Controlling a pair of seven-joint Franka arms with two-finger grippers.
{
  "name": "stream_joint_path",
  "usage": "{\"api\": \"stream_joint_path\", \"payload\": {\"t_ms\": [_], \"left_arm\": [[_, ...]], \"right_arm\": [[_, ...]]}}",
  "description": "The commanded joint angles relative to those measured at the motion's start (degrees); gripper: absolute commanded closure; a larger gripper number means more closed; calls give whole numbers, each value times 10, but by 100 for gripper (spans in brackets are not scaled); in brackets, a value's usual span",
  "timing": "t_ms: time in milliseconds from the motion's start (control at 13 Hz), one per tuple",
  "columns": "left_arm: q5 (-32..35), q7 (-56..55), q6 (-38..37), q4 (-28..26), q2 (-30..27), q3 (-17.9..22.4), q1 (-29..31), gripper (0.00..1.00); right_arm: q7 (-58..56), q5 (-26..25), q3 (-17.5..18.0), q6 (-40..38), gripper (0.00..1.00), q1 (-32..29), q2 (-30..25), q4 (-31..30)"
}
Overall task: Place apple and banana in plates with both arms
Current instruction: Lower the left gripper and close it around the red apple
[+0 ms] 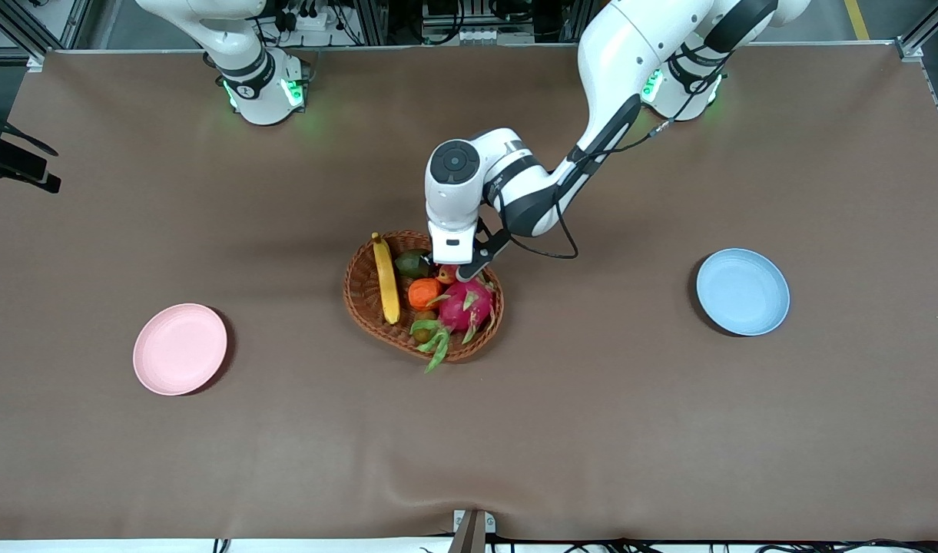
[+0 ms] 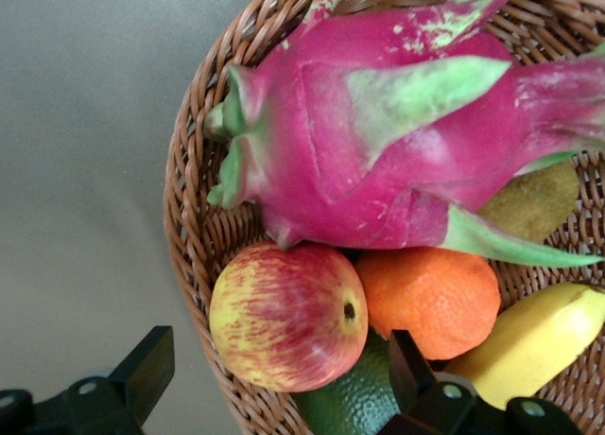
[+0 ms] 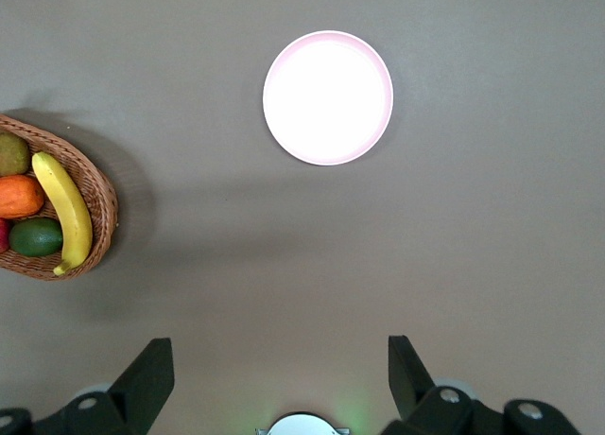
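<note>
The apple needs to go in the blue plate (image 1: 743, 291), so next my left gripper needs to grab it by its round body (image 1: 446, 273) beside the dark hollow.
The apple (image 1: 446, 273) (image 2: 288, 317), red with yellow streaks, lies in the brown wicker basket (image 1: 352, 296) at the middle of the table. My left gripper (image 1: 462, 270) (image 2: 279, 378) hangs low over it, open, with the apple just ahead of the gap; one finger (image 2: 142, 374) is outside the basket rim (image 2: 189, 227). The banana (image 1: 386, 278) (image 2: 534, 345) (image 3: 64, 211) lies along the basket's edge toward the right arm's end. The pink plate (image 1: 180, 349) (image 3: 327, 96) and blue plate (image 1: 743, 291) sit bare. My right gripper (image 3: 279, 378) waits open, high over the cloth by its base.
In the basket with the apple are a magenta dragon fruit (image 1: 465, 305) (image 2: 397, 142), an orange (image 1: 423, 293) (image 2: 430, 298) and a green avocado (image 1: 412, 264) (image 2: 354, 397). A black device (image 1: 15, 165) sticks in at the table's edge at the right arm's end.
</note>
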Motion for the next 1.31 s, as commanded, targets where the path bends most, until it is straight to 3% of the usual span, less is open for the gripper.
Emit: {"api": "stream_joint_path", "payload": {"t_ms": [0, 540, 1003, 1235], "left_arm": [[11, -14, 4, 15, 10, 4, -9, 0], [13, -16, 4, 16, 19, 4, -12, 1], [12, -16, 4, 16, 27, 4, -16, 16], [10, -16, 4, 16, 26, 4, -18, 29]], "right_arm": [[-7, -5, 3, -8, 0, -4, 0, 8], [-7, -5, 3, -8, 0, -3, 0, 8], [-7, -5, 3, -8, 0, -3, 0, 8], [-7, -5, 3, -8, 0, -3, 0, 8]]}}
